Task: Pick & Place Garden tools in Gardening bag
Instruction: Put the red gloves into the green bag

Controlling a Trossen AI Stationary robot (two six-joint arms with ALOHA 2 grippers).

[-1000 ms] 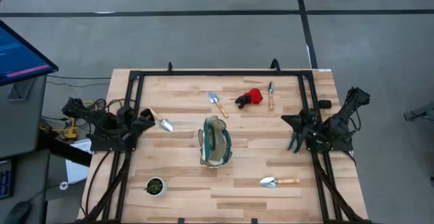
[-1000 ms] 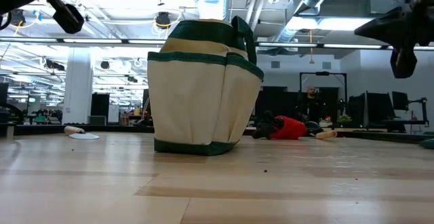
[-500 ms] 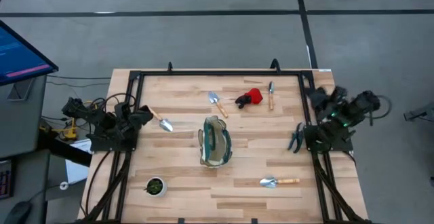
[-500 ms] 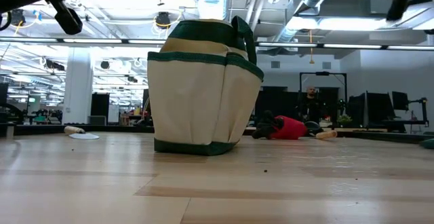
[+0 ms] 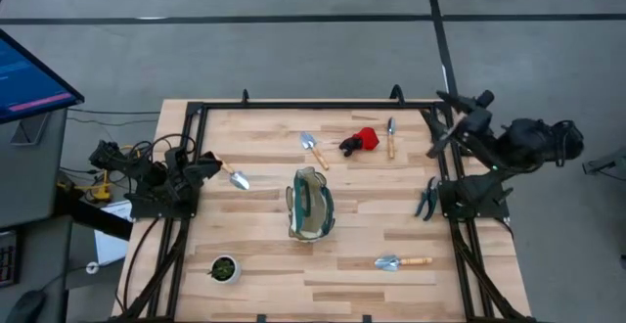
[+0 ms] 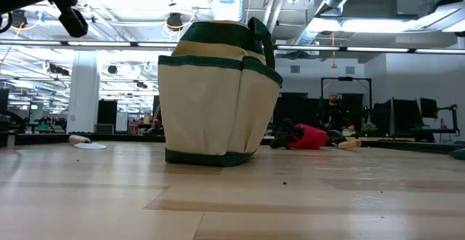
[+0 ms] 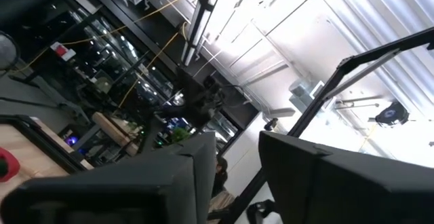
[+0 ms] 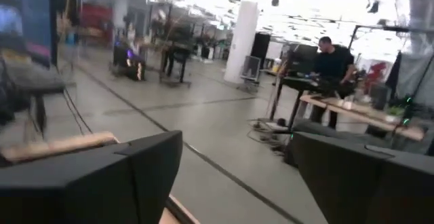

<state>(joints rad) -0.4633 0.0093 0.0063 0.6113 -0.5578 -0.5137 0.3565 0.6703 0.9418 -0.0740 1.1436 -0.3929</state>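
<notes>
The robot's right gripper next needs to hold the red-and-black item by its black end, so that it can put the item in the gardening bag.
The gardening bag stands upright on its base at the table's middle, also in the low view. The garden tools lie flat around it: one trowel and a red-and-black item behind it, a small tool farther right, a trowel at the left, and another at the near right. My left gripper hovers by the left trowel's handle, open, with nothing between its fingers. My right gripper is raised over the far right corner, open wide.
A small round white pot with green sits near the front left. A dark pair of shears lies by the right arm's base. A black frame rims the wooden table. A monitor stands off the table's left.
My right gripper has risen from well above the table by the shears and swung toward the far right corner, leaving the low view at the top; its fingers have opened. My left gripper has tipped up a little. The bag and tools have not moved.
</notes>
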